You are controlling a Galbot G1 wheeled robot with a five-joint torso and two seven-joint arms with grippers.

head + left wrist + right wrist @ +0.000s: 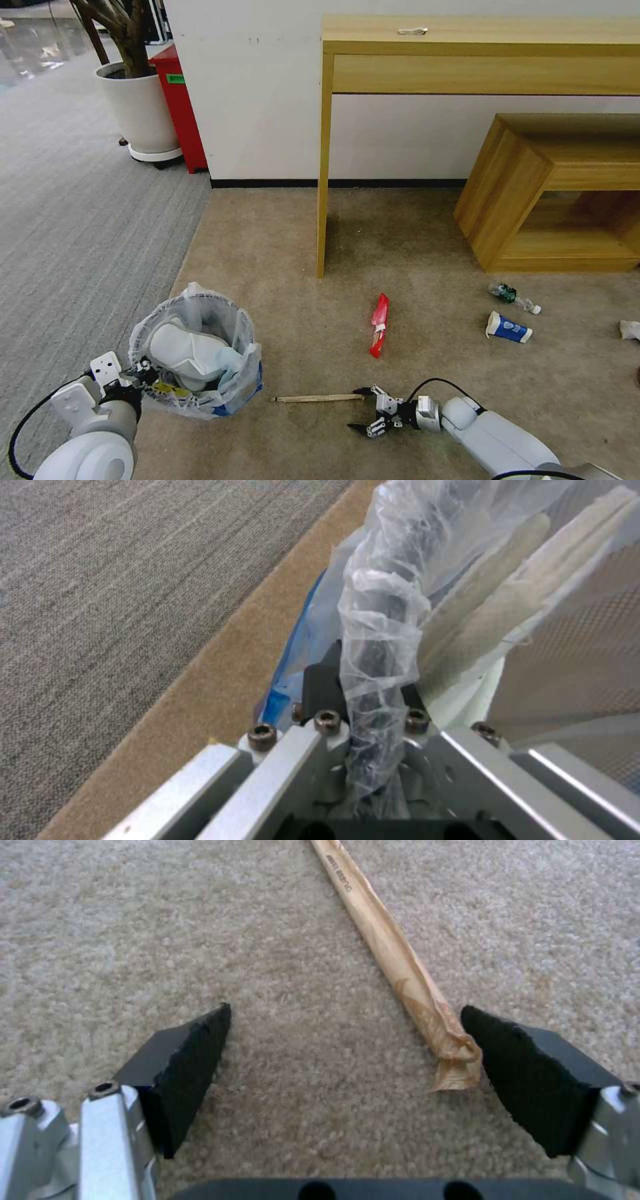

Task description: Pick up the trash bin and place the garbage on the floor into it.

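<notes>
The robot's right gripper will take the thin paper sleeve by its crumpled paper end (pixel 357 397) next, to drop the sleeve into the trash bin.
The trash bin (pixel 230 387), lined with a crinkly whitish bag, stands on the beige floor (pixel 280 267) at the lower left with white slippers (pixel 187 350) inside. My left gripper (pixel 143 375) is shut on its bag-covered rim (pixel 377 645). A thin paper sleeve (pixel 317 399) lies to the bin's right. My right gripper (pixel 357 409) is open low over the carpet, and the sleeve's end (pixel 427 1010) lies just inside one pad (pixel 533 1075). Farther off lie a red wrapper (pixel 379 325), a blue-white cup (pixel 509 328), a tiny bottle (pixel 513 297) and a white tissue (pixel 629 329).
A tall wooden console table's leg (pixel 323 167) stands beyond the wrapper. A low wooden shelf unit (pixel 527 173) sits at the right against the wall. Grey ribbed carpet (pixel 80 233) borders the left side, with a potted plant (pixel 137 107) and a red box (pixel 177 107) behind.
</notes>
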